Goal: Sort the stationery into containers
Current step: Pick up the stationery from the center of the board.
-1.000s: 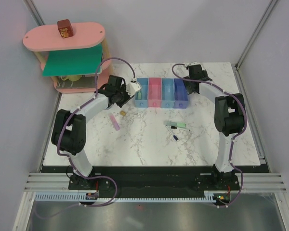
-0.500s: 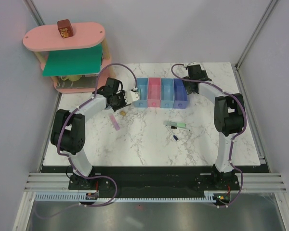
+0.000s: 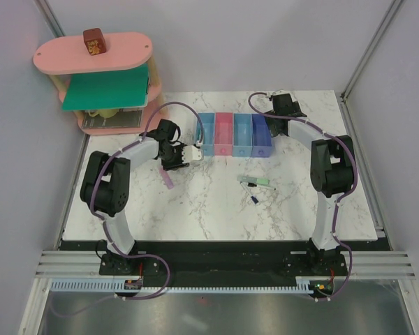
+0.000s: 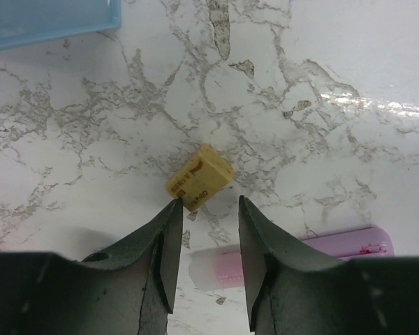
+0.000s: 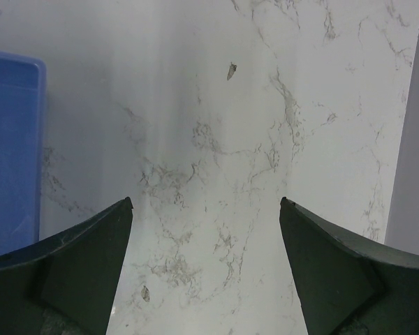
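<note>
The tan piece [image 4: 199,177] lies ahead of my left gripper's open fingers, and it would stay on the marble if I lifted that gripper now.
In the left wrist view a tiny tan piece [image 4: 199,177] lies on the marble just ahead of my left gripper [image 4: 208,202]. The gripper is open and nothing sits between its fingers. Its left fingertip [image 4: 173,206] touches the piece's near corner. A lilac-pink flat bar [image 4: 335,244] lies under the right finger. From above, my left gripper [image 3: 179,159] hangs near the row of containers [image 3: 234,134] and hides the tan piece. The lilac-pink bar [image 3: 167,179] shows beside it. My right gripper [image 5: 206,202] is wide open over bare marble next to the darker blue bin [image 5: 10,139].
A mint green bar [image 3: 264,183] with a thin pen [image 3: 249,184] and a short dark pen [image 3: 253,199] lie mid-table, right of centre. The pink oval shelf [image 3: 91,56] with the brown block [image 3: 93,40] stands at the back left. A light blue bin corner [image 4: 49,17] is ahead.
My left gripper has drawn back from the leftmost light blue bin towards the near left. It now sits low over the tan piece with its jaws a little wider. The right arm is still.
</note>
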`<state>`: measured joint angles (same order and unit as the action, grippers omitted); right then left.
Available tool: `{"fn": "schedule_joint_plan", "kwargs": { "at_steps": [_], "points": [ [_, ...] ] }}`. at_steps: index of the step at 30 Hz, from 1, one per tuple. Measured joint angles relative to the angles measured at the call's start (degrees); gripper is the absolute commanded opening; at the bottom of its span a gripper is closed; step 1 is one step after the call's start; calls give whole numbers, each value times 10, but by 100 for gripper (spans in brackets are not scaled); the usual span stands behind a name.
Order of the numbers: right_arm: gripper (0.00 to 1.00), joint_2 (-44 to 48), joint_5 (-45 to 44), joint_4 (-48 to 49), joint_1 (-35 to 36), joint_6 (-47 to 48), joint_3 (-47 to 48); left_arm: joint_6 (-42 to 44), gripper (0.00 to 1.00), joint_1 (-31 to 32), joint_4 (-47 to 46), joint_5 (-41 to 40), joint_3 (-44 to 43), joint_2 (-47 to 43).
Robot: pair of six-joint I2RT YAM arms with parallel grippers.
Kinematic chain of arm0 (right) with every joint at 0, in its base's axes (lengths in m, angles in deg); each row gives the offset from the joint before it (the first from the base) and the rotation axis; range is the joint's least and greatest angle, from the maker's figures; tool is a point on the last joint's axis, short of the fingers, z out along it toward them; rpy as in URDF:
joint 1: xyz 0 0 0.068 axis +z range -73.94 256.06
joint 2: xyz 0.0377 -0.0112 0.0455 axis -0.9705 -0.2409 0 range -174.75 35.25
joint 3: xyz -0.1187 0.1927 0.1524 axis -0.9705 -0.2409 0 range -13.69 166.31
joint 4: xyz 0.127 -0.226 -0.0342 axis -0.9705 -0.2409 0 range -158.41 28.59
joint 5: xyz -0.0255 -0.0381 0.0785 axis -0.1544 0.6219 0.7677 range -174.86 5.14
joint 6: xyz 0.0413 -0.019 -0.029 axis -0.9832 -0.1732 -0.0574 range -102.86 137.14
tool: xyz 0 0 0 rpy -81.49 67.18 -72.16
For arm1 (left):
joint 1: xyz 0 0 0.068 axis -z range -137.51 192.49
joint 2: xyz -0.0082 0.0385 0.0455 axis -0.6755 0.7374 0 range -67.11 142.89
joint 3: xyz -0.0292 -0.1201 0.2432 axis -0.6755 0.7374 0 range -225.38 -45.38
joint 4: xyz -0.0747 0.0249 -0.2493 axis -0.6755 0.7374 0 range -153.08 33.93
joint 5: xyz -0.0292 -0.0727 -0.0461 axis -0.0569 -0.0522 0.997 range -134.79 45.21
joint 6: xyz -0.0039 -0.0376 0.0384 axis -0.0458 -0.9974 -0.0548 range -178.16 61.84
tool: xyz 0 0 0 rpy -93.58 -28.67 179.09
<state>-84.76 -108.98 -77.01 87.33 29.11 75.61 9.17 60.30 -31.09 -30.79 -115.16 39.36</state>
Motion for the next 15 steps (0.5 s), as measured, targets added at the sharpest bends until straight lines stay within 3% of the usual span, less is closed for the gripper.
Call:
{"fn": "schedule_joint_plan", "kwargs": {
  "at_steps": [10,15],
  "points": [
    [94,0,0,-1,0,-1,0,34,47,-1,18,-4,-32,30],
    [93,0,0,-3,1,-1,0,52,43,2,22,-3,-57,49]
  ]
}}
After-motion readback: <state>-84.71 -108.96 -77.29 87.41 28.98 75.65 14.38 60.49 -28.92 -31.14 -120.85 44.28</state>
